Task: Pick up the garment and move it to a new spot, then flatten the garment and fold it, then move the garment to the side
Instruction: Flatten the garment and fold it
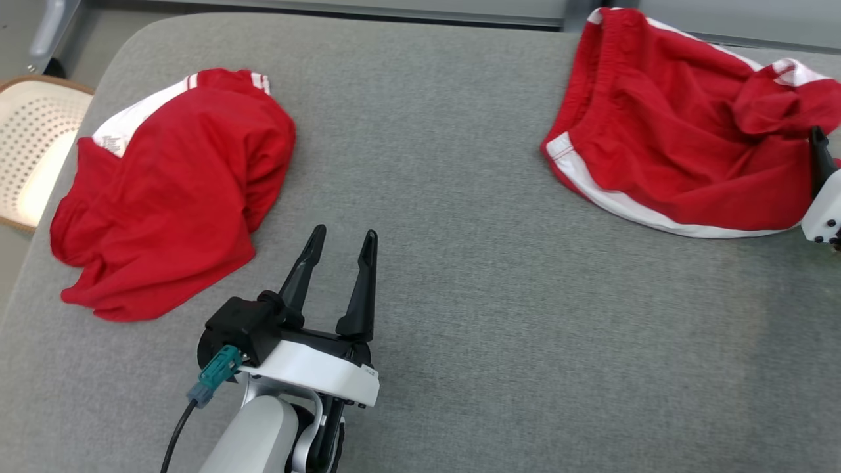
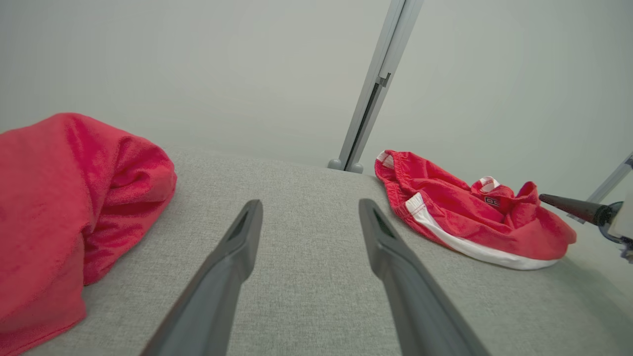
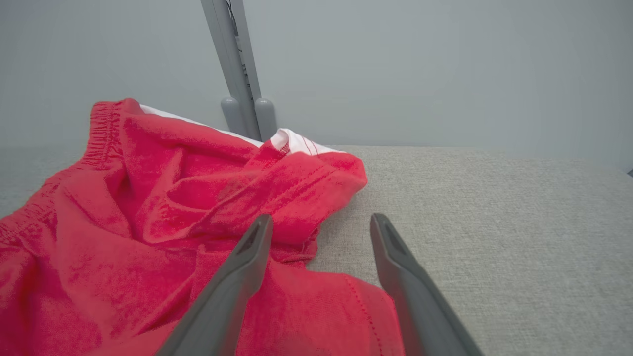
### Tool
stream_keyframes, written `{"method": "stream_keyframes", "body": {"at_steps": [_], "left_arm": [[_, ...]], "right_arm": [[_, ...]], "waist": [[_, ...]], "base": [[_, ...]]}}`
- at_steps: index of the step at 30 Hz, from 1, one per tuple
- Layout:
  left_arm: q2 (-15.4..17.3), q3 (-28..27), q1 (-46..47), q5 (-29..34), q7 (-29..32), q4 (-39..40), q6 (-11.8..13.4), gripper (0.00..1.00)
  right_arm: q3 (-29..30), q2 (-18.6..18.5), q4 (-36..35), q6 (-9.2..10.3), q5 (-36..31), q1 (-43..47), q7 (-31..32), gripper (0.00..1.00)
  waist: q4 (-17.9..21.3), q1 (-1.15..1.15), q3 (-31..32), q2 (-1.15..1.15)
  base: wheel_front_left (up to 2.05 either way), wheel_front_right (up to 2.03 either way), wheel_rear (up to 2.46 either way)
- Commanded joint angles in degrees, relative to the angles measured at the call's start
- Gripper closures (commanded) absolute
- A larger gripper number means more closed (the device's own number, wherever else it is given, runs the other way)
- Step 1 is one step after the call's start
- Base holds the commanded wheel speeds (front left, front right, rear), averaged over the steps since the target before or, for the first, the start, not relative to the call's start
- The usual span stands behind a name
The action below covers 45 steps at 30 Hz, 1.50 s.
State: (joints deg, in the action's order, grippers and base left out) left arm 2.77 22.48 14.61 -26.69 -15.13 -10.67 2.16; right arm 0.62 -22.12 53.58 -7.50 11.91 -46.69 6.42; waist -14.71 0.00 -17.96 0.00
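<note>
I should grip the white-trimmed waistband corner [image 1: 560, 147] with my left gripper next, where the waistband's edge stands up, because the garment's body [image 1: 686, 150] is loose and crumpled.
A crumpled red garment with white trim [image 1: 657, 144] [image 3: 148, 198] lies at the far right of the grey padded table [image 1: 460, 295]. My right gripper [image 1: 821, 141] [image 3: 321, 217] is at the garment's right edge, open, with its fingers over the cloth and nothing pinched between them. In the left wrist view this garment [image 2: 445, 212] is at the right, with a right gripper finger [image 2: 568, 205] beside it. My left gripper [image 1: 345, 233] [image 2: 310, 202] hovers open and empty over bare table at the front centre. A second bunched red garment [image 1: 171, 197] [image 2: 49, 198] lies to its left.
A perforated cream basket [image 1: 33, 144] stands off the table's left edge. A grey metal post [image 2: 371, 89] [image 3: 237, 74] rises behind the table's far edge. Bare grey surface stretches between the two garments and along the front.
</note>
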Motion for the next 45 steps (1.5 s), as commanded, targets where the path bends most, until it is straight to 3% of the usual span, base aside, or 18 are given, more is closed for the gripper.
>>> {"method": "stream_keyframes", "body": {"at_steps": [1,9,17,27,36,45], "left_arm": [[0.2,-0.8,1.0,0.7,0.0,-0.1,0.0,0.00],[0.2,-3.1,0.1,2.0,0.0,0.1,-0.6,0.00],[0.2,-5.5,-0.8,3.0,0.0,0.3,-1.1,0.00],[0.2,-7.2,0.4,5.7,0.0,-2.2,-2.6,0.00],[0.4,-5.5,9.7,11.3,0.0,-17.0,-4.2,0.00],[3.8,-2.8,24.5,15.7,3.3,-35.8,-5.0,0.00]], "right_arm": [[-0.4,0.6,-0.3,0.01,1.0,0.8,-2.9,0.00],[-3.7,1.6,-4.3,0.01,5.3,5.5,-10.8,0.00],[-6.8,3.3,-12.8,0.01,11.6,17.0,-18.4,0.00],[-8.3,7.5,-21.7,0.00,13.5,26.5,-20.7,0.00],[-7.9,9.4,-23.8,0.00,12.0,26.0,-20.9,0.00],[-7.9,11.0,-23.2,0.01,11.1,24.9,-21.2,0.00]], "waist": [[2.2,0.00,1.3,0.00],[7.8,0.00,4.5,0.00],[13.0,0.00,7.4,0.00],[19.3,0.00,6.6,0.00],[24.5,0.00,2.5,0.00],[28.8,0.00,-0.6,0.00]], "base": [[0.00,0.00,0.00],[0.00,0.00,0.00],[0.00,0.00,0.00],[0.00,0.00,0.00],[0.00,0.00,0.00],[0.00,0.00,0.00]]}}
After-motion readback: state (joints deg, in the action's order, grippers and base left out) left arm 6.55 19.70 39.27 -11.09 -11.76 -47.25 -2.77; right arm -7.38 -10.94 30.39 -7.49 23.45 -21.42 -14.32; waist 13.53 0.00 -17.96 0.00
